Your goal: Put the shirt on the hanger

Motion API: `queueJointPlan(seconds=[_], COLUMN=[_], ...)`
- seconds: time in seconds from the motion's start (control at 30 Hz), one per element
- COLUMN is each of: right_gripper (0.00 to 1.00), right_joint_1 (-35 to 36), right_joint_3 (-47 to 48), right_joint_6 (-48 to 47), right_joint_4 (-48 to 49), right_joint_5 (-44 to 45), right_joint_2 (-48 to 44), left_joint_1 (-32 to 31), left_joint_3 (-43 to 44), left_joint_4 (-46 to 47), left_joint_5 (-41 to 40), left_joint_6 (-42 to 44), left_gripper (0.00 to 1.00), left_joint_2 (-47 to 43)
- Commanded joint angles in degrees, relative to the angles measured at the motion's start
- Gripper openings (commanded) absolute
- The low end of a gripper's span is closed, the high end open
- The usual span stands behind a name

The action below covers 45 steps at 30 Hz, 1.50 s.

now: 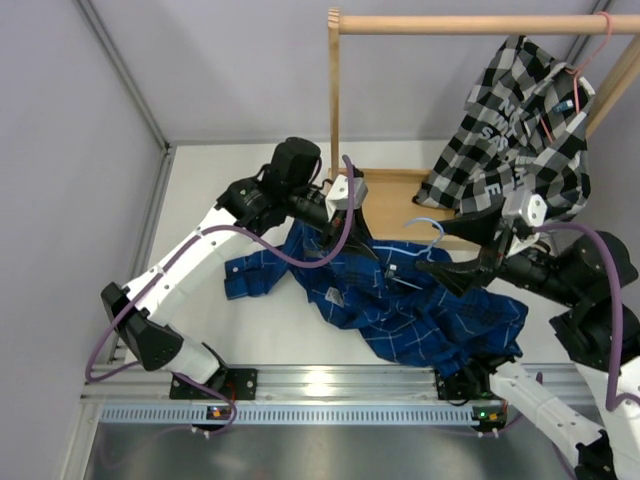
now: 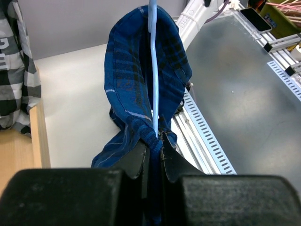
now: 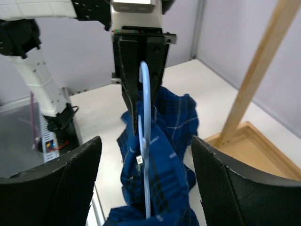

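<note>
My right gripper pinches the shirt and hanger together next, at the end of the hanger opposite my left gripper. That leaves the hanger's hook to hang on the rack.
The royal-blue checked shirt lies crumpled on the white table, with its collar end lifted. The light-blue hanger is partly inside it and its hook sticks out toward the rack. My left gripper is shut on a fold of the shirt together with the end of the hanger, holding them up. My right gripper is wide open and empty. Its fingers stand on either side of the hanger and the shirt without touching them.
A wooden clothes rack stands at the back with a wooden base. A black-and-white checked shirt hangs on it from a pink hanger. An aluminium rail runs along the near table edge.
</note>
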Motion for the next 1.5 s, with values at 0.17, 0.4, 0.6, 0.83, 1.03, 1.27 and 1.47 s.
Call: queueJointPlan(seconds=[0.17,0.4,0.6,0.83,1.03,1.27,1.47], right_gripper=[0.79,0.72,0.65,0.52,0.00,0.00,0.00], right_joint_1=[0.26,0.26,0.26,0.26,0.26,0.26,0.26], right_joint_3=[6.02,9.18,5.25,-0.48,0.31,3.03,9.08], right_joint_6=[-4.74,-8.17,-8.35,-8.35,-9.49,-8.79,-8.26], right_joint_4=[-23.43,-31.10,-29.09,-23.36,-23.63,-22.31,-23.10], right_joint_5=[21.42,18.07,6.05,-3.63,-0.59,7.16,16.38], right_joint_2=[-9.11,-6.74,-2.79,-2.26,-4.18,-7.27,-5.95], left_joint_1=[0.97,0.79,0.79,0.79,0.97,1.06,1.06], left_joint_3=[6.70,8.02,7.93,8.45,10.12,14.17,11.62], left_joint_4=[-10.35,-10.26,-10.26,-10.26,-10.35,-2.90,12.13], left_joint_5=[1.79,7.07,10.40,12.35,10.77,-1.96,-29.44], left_joint_6=[9.91,10.53,10.70,11.14,10.62,-1.05,-19.43], left_gripper=[0.00,0.00,0.00,0.00,0.00,0.52,0.98], left_joint_2=[0.18,-0.35,-1.49,-1.93,-1.23,0.53,-4.64])
